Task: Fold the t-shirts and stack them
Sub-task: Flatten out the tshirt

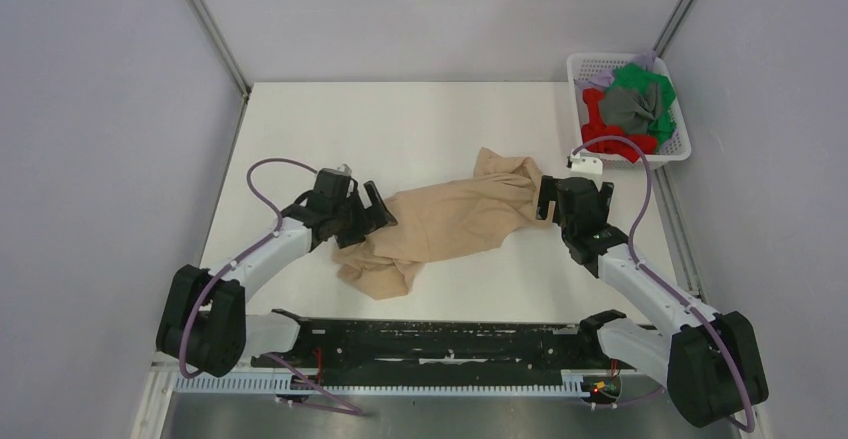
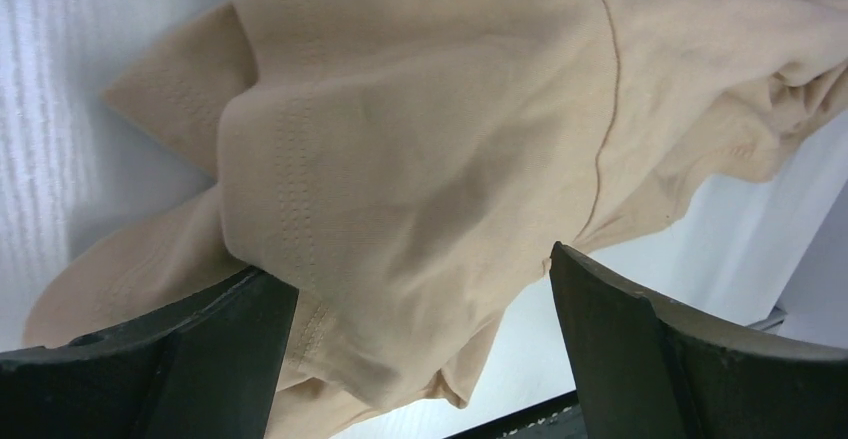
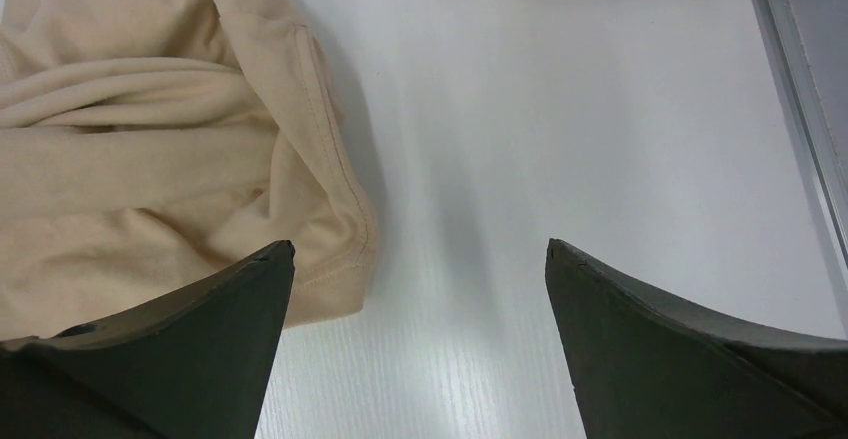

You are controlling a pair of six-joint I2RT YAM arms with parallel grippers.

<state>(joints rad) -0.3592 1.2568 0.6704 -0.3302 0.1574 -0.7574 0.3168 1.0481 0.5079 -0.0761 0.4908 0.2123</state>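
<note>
My left gripper grabs the beige t-shirt (image 1: 450, 221) beside its stitched hem next, opposite my right gripper's end, to spread the shirt for folding.
The beige t-shirt (image 1: 450, 221) lies crumpled across the middle of the white table. My left gripper (image 1: 380, 209) is open at the shirt's left end. In the left wrist view (image 2: 420, 289) its jaws stand wide apart with the beige cloth (image 2: 420, 139) draped between and beyond them, not pinched. My right gripper (image 1: 548, 199) is open at the shirt's right end. In the right wrist view (image 3: 420, 259) bare table lies between its fingers, and the shirt's hemmed edge (image 3: 340, 189) is beside the left finger (image 3: 200, 329). Red (image 1: 600, 131), green (image 1: 648, 84), grey (image 1: 632, 109) and lavender (image 1: 645, 61) shirts lie bunched in a basket.
The white mesh basket (image 1: 585, 61) stands at the table's far right corner, beside the right wall. A black rail (image 1: 440, 344) runs along the near edge between the arm bases. Grey walls close in the table on the left, back and right.
</note>
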